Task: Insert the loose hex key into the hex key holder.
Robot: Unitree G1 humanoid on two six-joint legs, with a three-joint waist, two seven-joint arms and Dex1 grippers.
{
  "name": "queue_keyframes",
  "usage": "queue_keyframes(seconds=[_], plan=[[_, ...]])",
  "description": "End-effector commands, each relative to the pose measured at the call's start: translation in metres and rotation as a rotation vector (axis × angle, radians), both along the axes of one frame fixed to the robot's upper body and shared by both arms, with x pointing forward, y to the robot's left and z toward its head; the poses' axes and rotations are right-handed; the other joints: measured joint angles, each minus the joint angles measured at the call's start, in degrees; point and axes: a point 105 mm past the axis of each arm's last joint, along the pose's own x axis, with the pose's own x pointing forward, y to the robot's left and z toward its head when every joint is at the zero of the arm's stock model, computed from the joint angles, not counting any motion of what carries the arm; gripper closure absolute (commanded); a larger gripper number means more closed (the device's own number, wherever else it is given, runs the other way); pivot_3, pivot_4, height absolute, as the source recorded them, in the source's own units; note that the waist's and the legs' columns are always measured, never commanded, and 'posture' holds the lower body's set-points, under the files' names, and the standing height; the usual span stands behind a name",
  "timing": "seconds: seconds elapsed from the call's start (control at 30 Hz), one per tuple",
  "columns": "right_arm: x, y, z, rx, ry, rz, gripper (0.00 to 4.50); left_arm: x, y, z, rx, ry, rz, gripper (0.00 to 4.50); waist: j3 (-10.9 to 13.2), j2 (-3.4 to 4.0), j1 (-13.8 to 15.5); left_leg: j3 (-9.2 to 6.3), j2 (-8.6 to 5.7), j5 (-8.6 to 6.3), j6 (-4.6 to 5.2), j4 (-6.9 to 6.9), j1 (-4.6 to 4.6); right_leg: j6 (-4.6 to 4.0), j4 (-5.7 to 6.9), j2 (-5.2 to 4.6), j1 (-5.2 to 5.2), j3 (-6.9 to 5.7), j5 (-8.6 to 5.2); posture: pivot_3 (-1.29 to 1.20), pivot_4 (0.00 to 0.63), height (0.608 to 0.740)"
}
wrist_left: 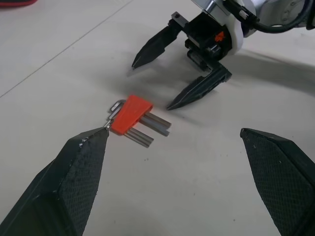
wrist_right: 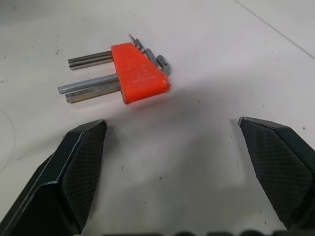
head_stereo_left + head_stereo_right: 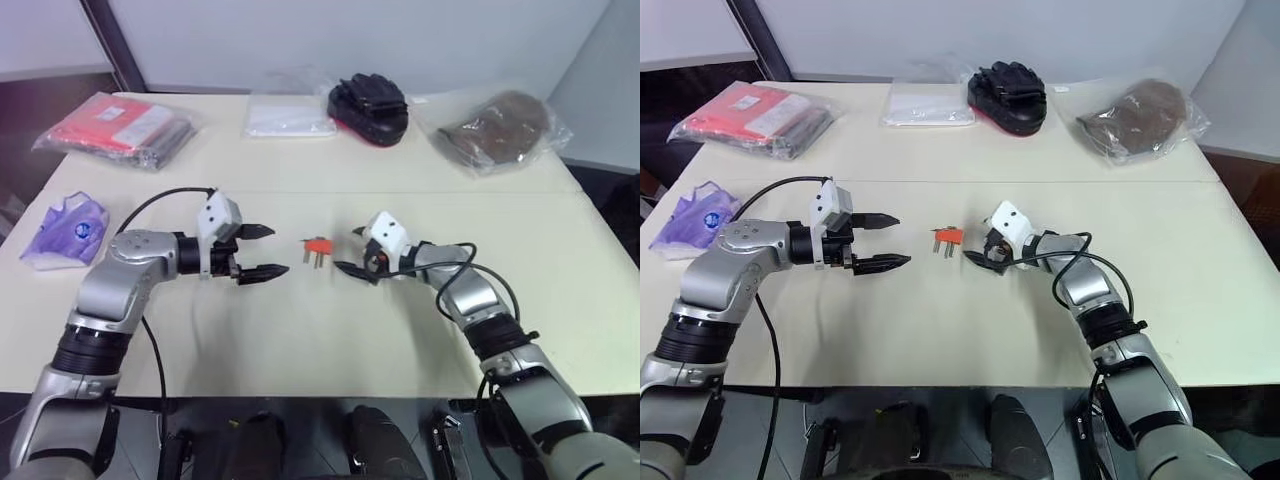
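Observation:
White table shows between my fingers and the orange-red block (image 3: 318, 245), so it's too early to close on it. My right gripper should first move about 4 cm left toward the block and about 1 cm down, and only then close on it.
The hex key holder (image 3: 317, 245) is a small orange-red block lying flat on the white table, with a few short grey keys sticking out of it (image 2: 88, 88). It lies between my two grippers and touches neither. My left gripper (image 3: 277, 250) is to its left, open and empty, and points at it. My right gripper (image 3: 346, 249) is close on its right, also open and empty. In the left wrist view the holder (image 1: 130, 114) lies ahead of my left fingers (image 1: 78, 172), with the right gripper (image 1: 151, 85) beyond it. I cannot make out the loose hex key apart from the holder's keys.
Along the table's far side lie a red packet in clear plastic (image 3: 115, 125), a white bag (image 3: 288, 117), a black padded glove (image 3: 370, 105) and a bagged brown item (image 3: 505, 128). A purple packet (image 3: 65, 230) sits at the left edge.

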Motion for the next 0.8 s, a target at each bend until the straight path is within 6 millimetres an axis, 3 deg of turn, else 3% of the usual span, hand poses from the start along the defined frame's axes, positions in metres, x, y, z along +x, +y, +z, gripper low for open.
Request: queue_keyframes(seconds=[0.03,0.57,0.8], plan=[[0.002,0.012,0.001,0.008,-0.007,0.023,0.0,-0.002,0.003,0.013,-0.013,-0.05,0.007,0.02,0.0,0.0,-0.19,0.0,0.0,0.0,0.0,0.0,0.0,0.0,0.02,0.0,-0.01,0.0,0.0,0.0,0.15,0.74],[-0.002,0.051,-0.003,0.073,0.068,0.12,0.0,-0.002,0.004,0.014,-0.018,-0.065,0.037,0.02,0.0,0.0,-1.24,-0.02,0.0,0.0,0.0,-0.03,0.02,0.0,0.41,-0.03,-0.21,0.05,0.0,0.0,0.15,0.74],[-0.001,0.055,-0.007,0.07,0.092,0.125,0.0,-0.004,0.003,0.014,-0.026,-0.07,0.05,0.02,0.0,0.0,-1.21,-0.03,0.0,0.0,0.0,-0.03,0.01,0.0,0.46,-0.04,-0.28,0.09,0.0,0.0,0.15,0.74]])
